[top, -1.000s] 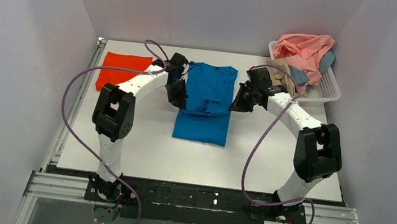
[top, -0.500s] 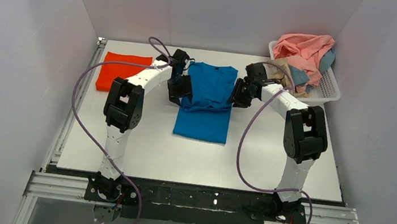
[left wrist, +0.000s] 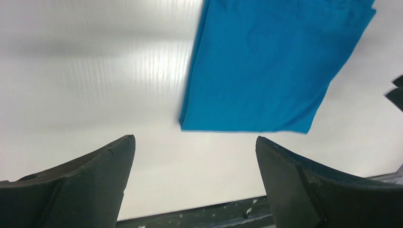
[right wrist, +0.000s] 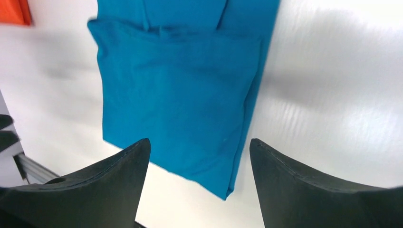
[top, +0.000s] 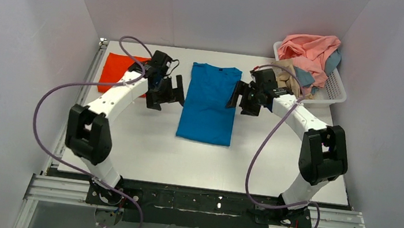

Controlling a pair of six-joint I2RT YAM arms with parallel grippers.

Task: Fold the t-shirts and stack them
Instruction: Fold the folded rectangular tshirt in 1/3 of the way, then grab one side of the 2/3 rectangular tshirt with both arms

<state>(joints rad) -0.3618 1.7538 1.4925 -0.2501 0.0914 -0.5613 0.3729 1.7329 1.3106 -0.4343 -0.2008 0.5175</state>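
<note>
The robot's left gripper should next fold the blue t-shirt's near folded edge over toward the collar, grabbing it by the near corner on the left gripper's side.
A bright blue t-shirt (top: 208,103) lies flat on the white table, folded into a long narrow rectangle. Left of it my left gripper (top: 167,91) hangs open and holds nothing; in the left wrist view the blue t-shirt (left wrist: 266,66) lies ahead of the left gripper (left wrist: 195,140). At the shirt's right edge my right gripper (top: 239,99) is open above the cloth, and the right wrist view shows the shirt's corner (right wrist: 228,180) between the spread fingers (right wrist: 109,185). A folded orange-red t-shirt (top: 113,67) lies at the back left, partly behind my left arm.
A white lattice basket (top: 335,91) stands at the back right corner, heaped with pink (top: 312,52), tan and dusty blue shirts. White walls close in the table on three sides. A metal rail (top: 194,203) runs along the near edge.
Both grippers went from shut to open and let go of the blue t-shirt. The bunched cloth now lies flat. My left arm swung left, away from the shirt.
</note>
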